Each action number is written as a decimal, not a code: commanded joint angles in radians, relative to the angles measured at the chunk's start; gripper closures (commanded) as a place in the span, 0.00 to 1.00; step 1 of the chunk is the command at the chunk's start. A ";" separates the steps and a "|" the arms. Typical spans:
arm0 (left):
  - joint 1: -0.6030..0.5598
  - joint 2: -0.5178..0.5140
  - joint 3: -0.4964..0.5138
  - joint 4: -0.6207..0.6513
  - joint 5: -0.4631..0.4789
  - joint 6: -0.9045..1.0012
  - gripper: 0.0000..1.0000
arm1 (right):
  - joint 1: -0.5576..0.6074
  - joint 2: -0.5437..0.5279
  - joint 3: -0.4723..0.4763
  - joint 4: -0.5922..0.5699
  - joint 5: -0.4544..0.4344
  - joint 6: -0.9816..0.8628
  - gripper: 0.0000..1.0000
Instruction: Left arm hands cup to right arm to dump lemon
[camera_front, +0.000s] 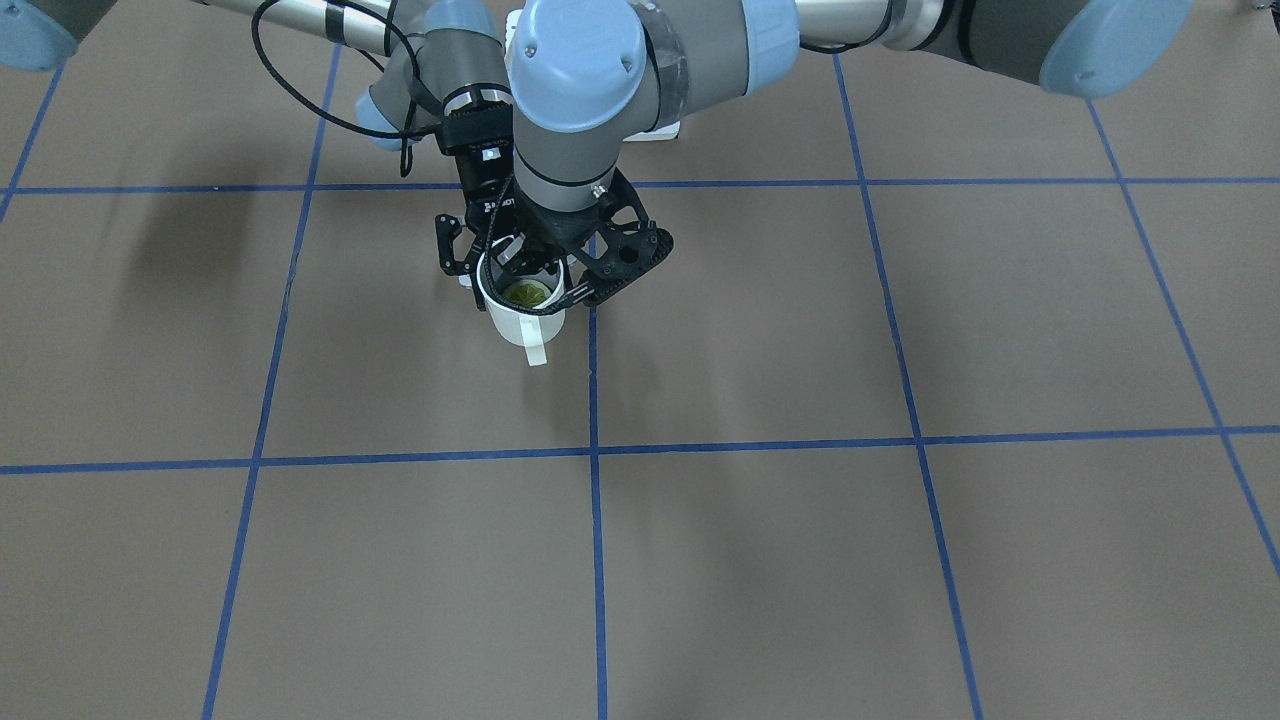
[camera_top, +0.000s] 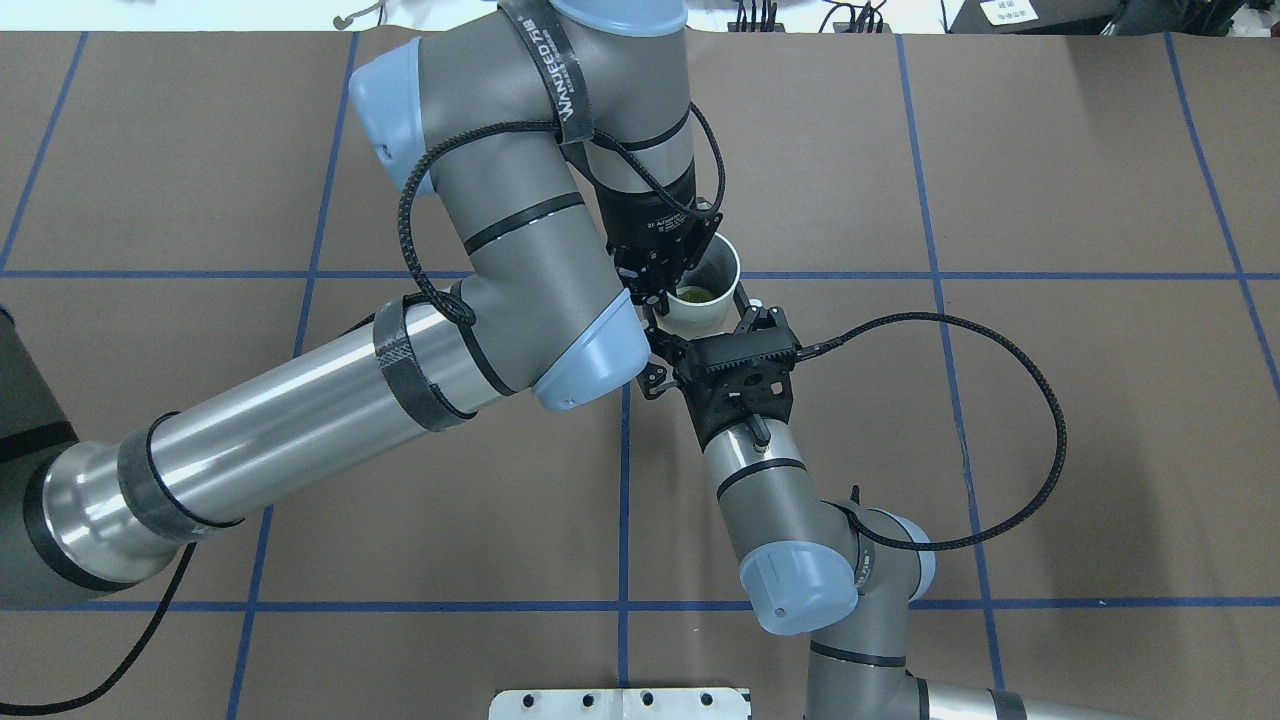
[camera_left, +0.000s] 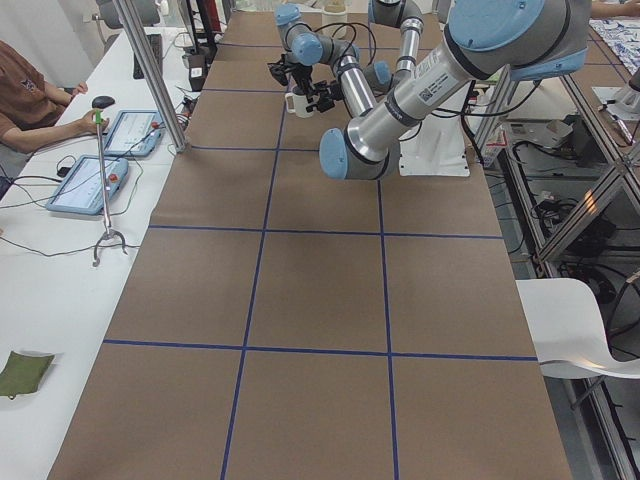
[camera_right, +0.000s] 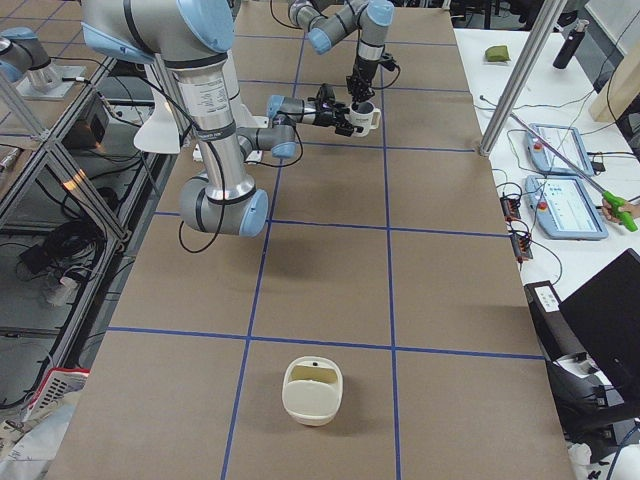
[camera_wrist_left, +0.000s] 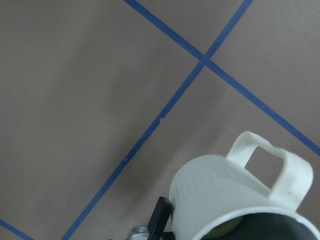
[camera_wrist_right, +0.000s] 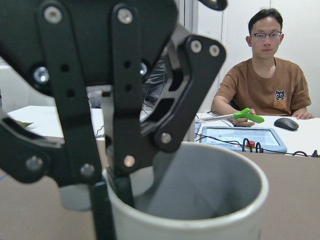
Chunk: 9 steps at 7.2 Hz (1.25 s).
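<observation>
The robot's right gripper next needs to take over the cup and dump the lemon (camera_front: 525, 293), so it needs to grip the cream-white cup around its body (camera_front: 506, 324) first.
The cream-white cup (camera_front: 515, 322) hangs above the table's middle, mouth up, with the yellow-green lemon (camera_front: 525, 293) inside. My left gripper (camera_top: 665, 285) points down and is shut on the cup's rim (camera_top: 712, 310), one finger inside and one outside. My right gripper (camera_top: 700, 328) reaches in level from the robot's side, open, its fingers spread on either side of the cup's body. The left wrist view shows the cup (camera_wrist_left: 220, 195) and its handle from above. The right wrist view shows the cup (camera_wrist_right: 200, 190) very close, with the left gripper's linkage on the rim.
A cream bowl-like container (camera_right: 312, 390) stands on the brown mat near the table's right end. An operator (camera_wrist_right: 270, 75) sits at the side desk with tablets (camera_right: 565, 205). A white base plate (camera_top: 620, 700) lies at the robot's edge.
</observation>
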 joint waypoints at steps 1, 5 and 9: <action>0.008 -0.001 -0.004 0.000 -0.001 -0.005 1.00 | -0.002 0.000 0.000 0.000 0.000 0.000 0.02; 0.008 0.001 -0.007 0.000 0.000 -0.006 0.97 | -0.002 -0.002 -0.003 -0.002 -0.002 -0.017 0.33; -0.063 -0.005 -0.091 0.002 -0.003 -0.003 0.00 | 0.000 -0.011 -0.002 0.017 0.001 -0.017 0.47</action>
